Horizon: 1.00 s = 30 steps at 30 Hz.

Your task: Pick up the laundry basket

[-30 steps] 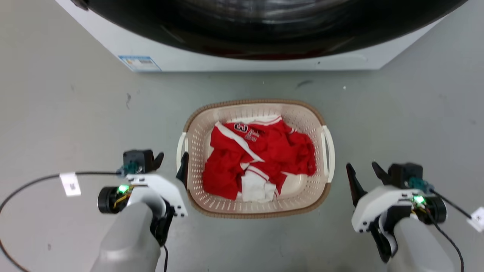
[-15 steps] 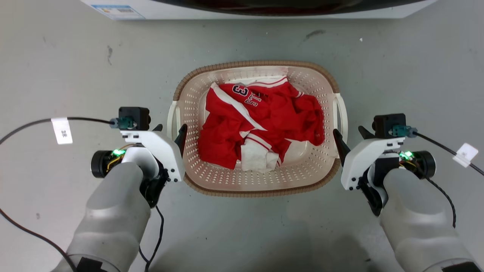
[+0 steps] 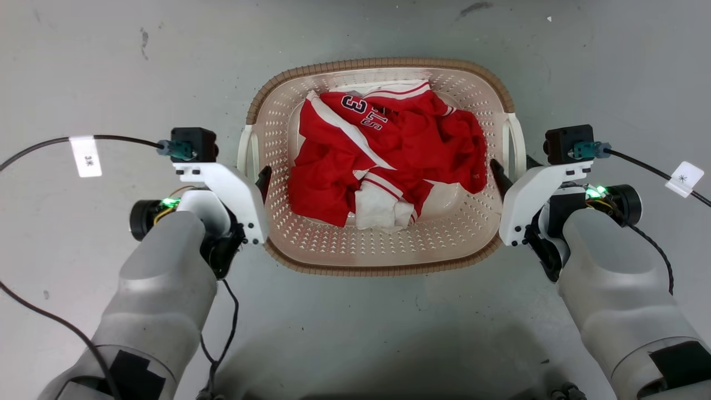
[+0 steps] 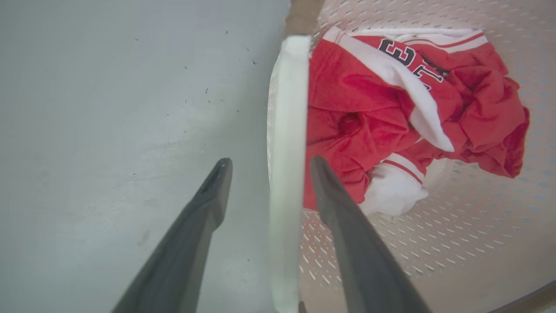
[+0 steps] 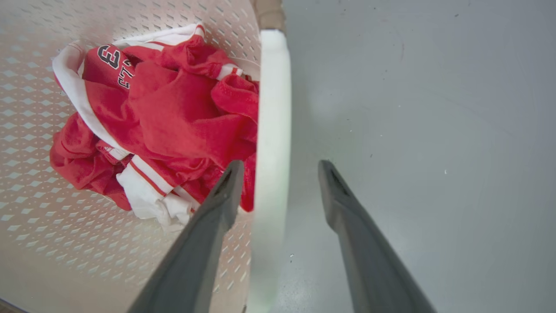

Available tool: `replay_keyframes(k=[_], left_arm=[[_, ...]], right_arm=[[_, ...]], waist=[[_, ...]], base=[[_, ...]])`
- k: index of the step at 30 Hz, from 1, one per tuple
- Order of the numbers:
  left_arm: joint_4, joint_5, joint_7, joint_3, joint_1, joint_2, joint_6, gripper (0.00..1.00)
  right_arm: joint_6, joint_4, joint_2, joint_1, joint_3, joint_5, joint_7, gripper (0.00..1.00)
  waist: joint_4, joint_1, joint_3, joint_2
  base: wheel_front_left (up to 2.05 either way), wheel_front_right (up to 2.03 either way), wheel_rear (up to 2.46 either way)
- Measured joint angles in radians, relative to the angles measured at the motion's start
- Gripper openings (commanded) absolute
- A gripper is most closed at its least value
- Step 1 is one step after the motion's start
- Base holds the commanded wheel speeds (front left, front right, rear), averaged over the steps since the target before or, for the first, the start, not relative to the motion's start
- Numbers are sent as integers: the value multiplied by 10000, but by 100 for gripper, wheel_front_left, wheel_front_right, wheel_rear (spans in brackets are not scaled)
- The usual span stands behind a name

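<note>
The robot's right gripper will next take hold of the basket by its white side handle, to pick up the laundry basket.
The laundry basket, cream and perforated with a brown woven rim, sits on the grey floor between my arms and holds a crumpled red and white jersey. My left gripper is open and straddles the basket's white left handle: one finger inside the basket, the other over the floor outside. My right gripper is open in the same way around the white right handle. In both wrist views a gap shows between each handle bar and the fingers beside it.
Grey concrete floor surrounds the basket on all sides. Black cables with white tags trail from each wrist out to the sides.
The head camera has tilted down, so the washing machine has left the view. Both grippers moved down; the right one went from clear of the basket to straddling its handle.
</note>
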Motion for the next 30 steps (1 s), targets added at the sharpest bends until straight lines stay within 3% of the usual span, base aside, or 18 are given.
replay_keyframes(k=[17, 30], left_arm=[[-125, -1396, 245, -1498, -11, 2, 2, 0], [228, -2456, 1091, -2297, 428, -111, 12, 0]], right_arm=[[-2, 378, -17, -84, 477, 454, 332, 0], [-6, 441, -40, 634, 1076, 1216, 1490, 0]], waist=[[91, 0, -408, 0], [85, -1, -2351, 0]], base=[[0, 0, 0], [0, 0, 0]])
